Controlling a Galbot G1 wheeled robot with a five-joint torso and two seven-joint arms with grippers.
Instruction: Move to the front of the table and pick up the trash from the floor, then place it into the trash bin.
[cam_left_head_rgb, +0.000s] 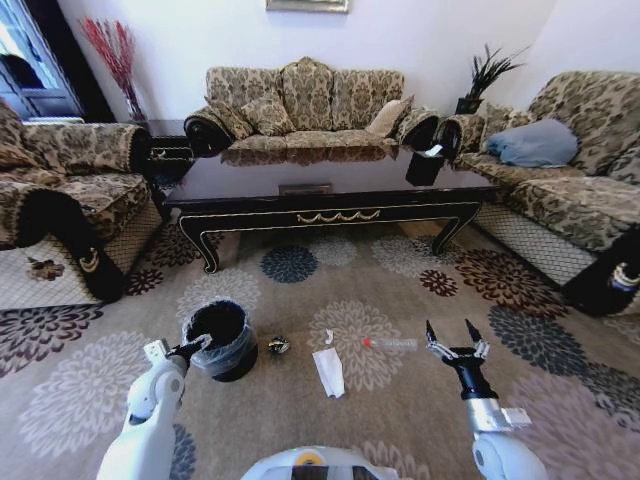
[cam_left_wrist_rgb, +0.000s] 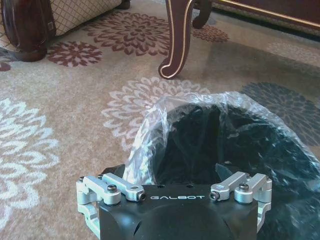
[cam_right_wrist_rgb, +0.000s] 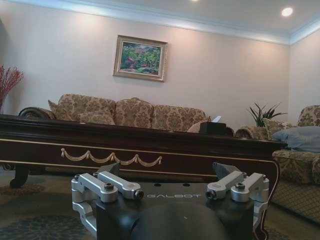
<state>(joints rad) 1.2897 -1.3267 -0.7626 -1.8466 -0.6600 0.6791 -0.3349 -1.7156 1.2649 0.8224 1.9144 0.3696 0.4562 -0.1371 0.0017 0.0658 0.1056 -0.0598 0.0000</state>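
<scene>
My left gripper grabs the trash bin by its thin lined rim next, since the bin's round opening spreads far wider than the open fingers.
The trash bin, a black bucket with a clear liner, stands on the carpet in front of the table. My left gripper is open at the bin's near-left rim. In the left wrist view the bin fills the space just past the left gripper. To the right of the bin the trash lies in a row: a dark shiny wad, a tiny white scrap, a long white paper and a clear bottle with a red cap. My right gripper is open and empty, just right of the bottle, facing the table's apron.
A sofa stands behind the table, an armchair at the left and another sofa at the right. A black tissue box sits on the table's right end. A curved table leg is just beyond the bin.
</scene>
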